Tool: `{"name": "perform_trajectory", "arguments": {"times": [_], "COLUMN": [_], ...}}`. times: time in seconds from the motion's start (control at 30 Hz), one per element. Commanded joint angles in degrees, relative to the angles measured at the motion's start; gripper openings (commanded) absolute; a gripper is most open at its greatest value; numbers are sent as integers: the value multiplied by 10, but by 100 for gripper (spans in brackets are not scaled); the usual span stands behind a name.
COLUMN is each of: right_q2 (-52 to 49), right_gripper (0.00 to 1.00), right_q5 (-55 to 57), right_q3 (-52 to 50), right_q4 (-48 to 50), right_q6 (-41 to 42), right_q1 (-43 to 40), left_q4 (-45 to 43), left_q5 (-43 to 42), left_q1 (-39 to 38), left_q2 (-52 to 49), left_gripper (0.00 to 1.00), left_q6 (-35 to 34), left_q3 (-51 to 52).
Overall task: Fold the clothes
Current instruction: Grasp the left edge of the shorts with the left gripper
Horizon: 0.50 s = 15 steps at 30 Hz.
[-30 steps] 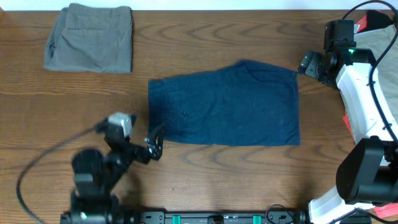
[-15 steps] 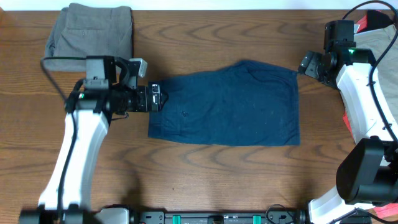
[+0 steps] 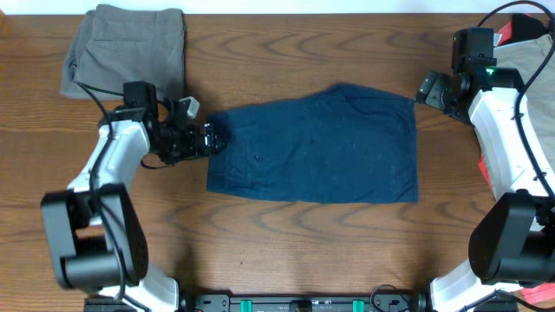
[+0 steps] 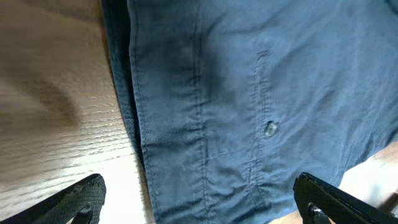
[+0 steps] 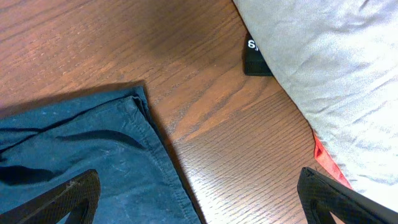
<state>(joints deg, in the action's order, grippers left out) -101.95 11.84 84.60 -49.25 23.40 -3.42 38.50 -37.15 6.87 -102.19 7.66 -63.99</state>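
The seamed edge near the button point(image 3: 217, 165) is the part my left gripper will grab next, to fold that end of the dark navy shorts point(image 3: 316, 147) over the rest.
The dark navy shorts point(image 3: 316, 147) lie flat in the middle of the table, folded into a rough rectangle. My left gripper point(image 3: 212, 137) is open at the shorts' left edge; the left wrist view shows its fingers point(image 4: 199, 202) spread either side of the navy cloth point(image 4: 249, 93) with a button and seams. My right gripper point(image 3: 423, 90) is open just beyond the shorts' top right corner; the right wrist view shows that corner point(image 5: 93, 155) under its left finger and bare wood between the fingers point(image 5: 199, 199).
A folded grey-green pair point(image 3: 126, 52) lies at the back left. A tan pair point(image 3: 529, 61) over something red point(image 3: 518, 28) sits at the back right, also in the right wrist view point(image 5: 329, 68), with a small black tag point(image 5: 256, 59) beside it.
My left arm has swung from the front of the table up to the shorts' left edge, then settled lower and closer to the cloth. The right arm has not moved.
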Motion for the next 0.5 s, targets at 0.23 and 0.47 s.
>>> {"name": "perform_trajectory", "arguments": {"times": [0.23, 0.47], "right_q2": [13, 13], "right_gripper": [99, 99], "right_q5": [8, 8], "right_q3": [1, 1], "right_q4": [0, 0], "right_q6": [-8, -8], "right_q1": [1, 1], "left_q4": [-14, -15], "left_q5": [-17, -45], "left_q1": [0, -2], "left_q2": [-75, -119], "left_gripper": [98, 98], "left_q6": [18, 18], "left_q3": [-7, -6]}}
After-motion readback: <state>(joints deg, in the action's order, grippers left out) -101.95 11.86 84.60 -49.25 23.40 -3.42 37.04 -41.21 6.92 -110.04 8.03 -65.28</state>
